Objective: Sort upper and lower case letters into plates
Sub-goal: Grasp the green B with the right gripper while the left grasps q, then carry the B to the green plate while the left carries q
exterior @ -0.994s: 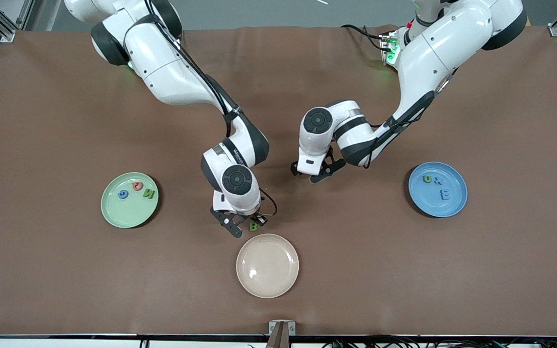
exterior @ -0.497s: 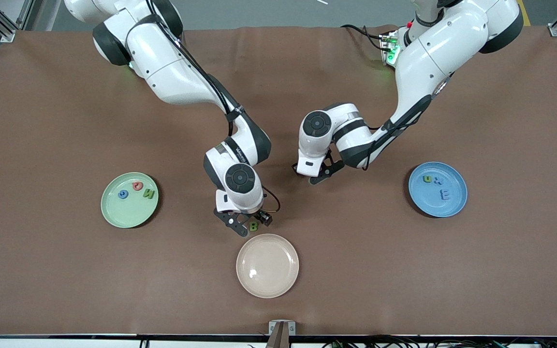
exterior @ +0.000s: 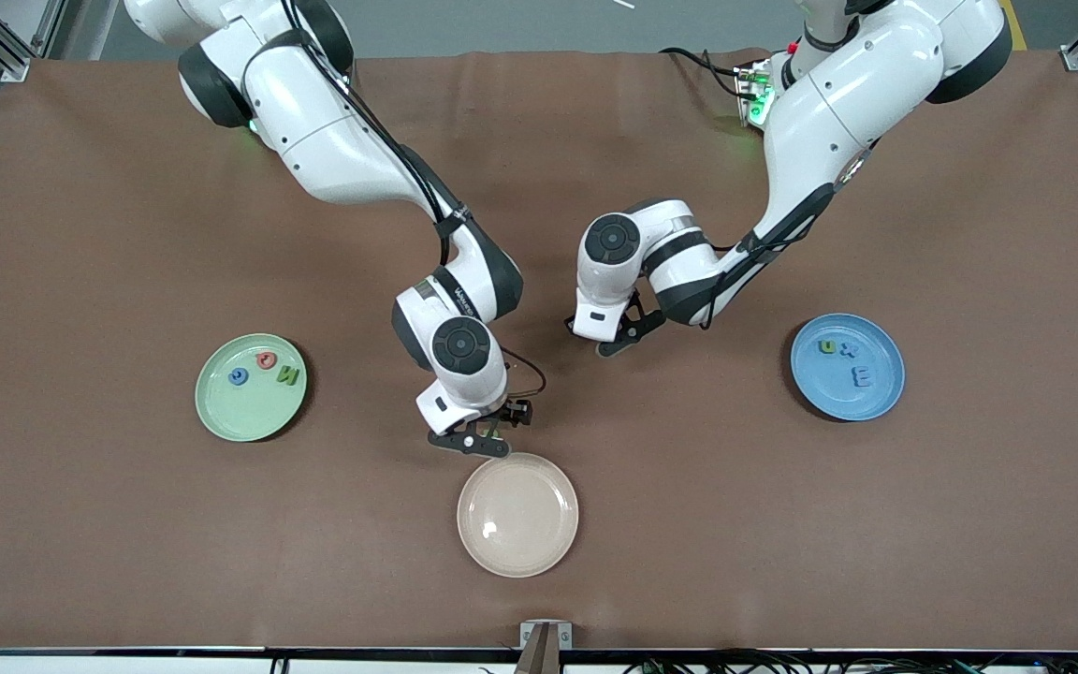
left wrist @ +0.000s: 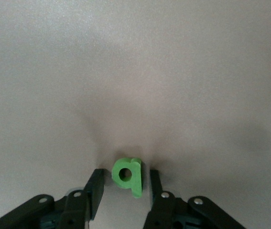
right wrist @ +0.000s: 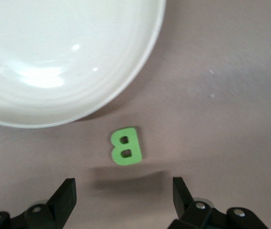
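Note:
The green B needs to go onto the pale green plate (exterior: pixel 240 412), so my right gripper should next grab the B by its straight spine and rounded lobes.
A small green lowercase letter (left wrist: pixel 128 174) lies flat on the brown table, between the jaws of my left gripper (left wrist: pixel 125 180). The jaws stand narrow, with a thin gap on each side of it. In the front view this gripper (exterior: pixel 600 339) is low over the table's middle. My right gripper (right wrist: pixel 124 186) is wide open and holds nothing. A green capital B (right wrist: pixel 125 146) lies on the table just ahead of its fingers, beside the cream plate's rim. In the front view that gripper (exterior: pixel 483 435) hides the B. The pale green plate (exterior: pixel 240 412) and the blue plate (exterior: pixel 829 388) each hold three letters.
The cream-white plate (exterior: pixel 539 534) has nothing in it and lies nearest the front camera, just below the right gripper. The green plate is toward the right arm's end, the blue plate toward the left arm's end.
The right gripper has stayed open and turned above the green B. The left gripper's jaws have closed in around the green lowercase letter.

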`<state>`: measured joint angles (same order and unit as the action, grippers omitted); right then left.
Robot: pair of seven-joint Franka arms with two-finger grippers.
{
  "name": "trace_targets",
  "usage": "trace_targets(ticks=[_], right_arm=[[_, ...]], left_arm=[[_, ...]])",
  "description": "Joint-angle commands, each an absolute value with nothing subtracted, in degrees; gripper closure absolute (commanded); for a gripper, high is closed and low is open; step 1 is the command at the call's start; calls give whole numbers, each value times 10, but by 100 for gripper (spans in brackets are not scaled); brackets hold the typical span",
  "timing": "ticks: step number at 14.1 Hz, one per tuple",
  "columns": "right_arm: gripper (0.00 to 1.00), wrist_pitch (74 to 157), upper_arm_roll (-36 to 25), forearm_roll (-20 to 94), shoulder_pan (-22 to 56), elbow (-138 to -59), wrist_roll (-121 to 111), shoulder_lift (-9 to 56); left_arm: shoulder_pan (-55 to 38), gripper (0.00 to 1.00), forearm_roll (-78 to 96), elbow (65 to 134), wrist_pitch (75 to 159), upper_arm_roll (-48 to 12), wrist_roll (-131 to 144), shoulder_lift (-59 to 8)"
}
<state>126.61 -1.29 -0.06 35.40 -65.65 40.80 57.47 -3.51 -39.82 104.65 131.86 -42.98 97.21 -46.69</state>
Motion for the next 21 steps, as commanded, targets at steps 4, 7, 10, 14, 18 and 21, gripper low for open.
trace_targets(ticks=[4, 7, 10, 14, 18, 21], right_arm=[[14, 1299, -9, -39, 348, -674, 350, 572], [14, 1303, -9, -47, 345, -676, 338, 573], [15, 1315, -9, -47, 344, -676, 338, 575], [22, 1351, -9, -45, 345, -688, 344, 575], [28, 1356, -9, -46, 344, -693, 344, 576], [42, 1357, -9, -47, 344, -693, 341, 575]], left_arm=[[-44, 78, -388, 1040, 1320, -421, 971, -469], [-42, 87, -388, 1041, 1320, -421, 970, -467], [-33, 88, -388, 1040, 1314, -423, 963, -456], [16, 88, -388, 1032, 1259, -462, 927, -433], [149, 89, -389, 1029, 1172, -562, 838, -431], [234, 89, -392, 1029, 1127, -601, 764, -430]])
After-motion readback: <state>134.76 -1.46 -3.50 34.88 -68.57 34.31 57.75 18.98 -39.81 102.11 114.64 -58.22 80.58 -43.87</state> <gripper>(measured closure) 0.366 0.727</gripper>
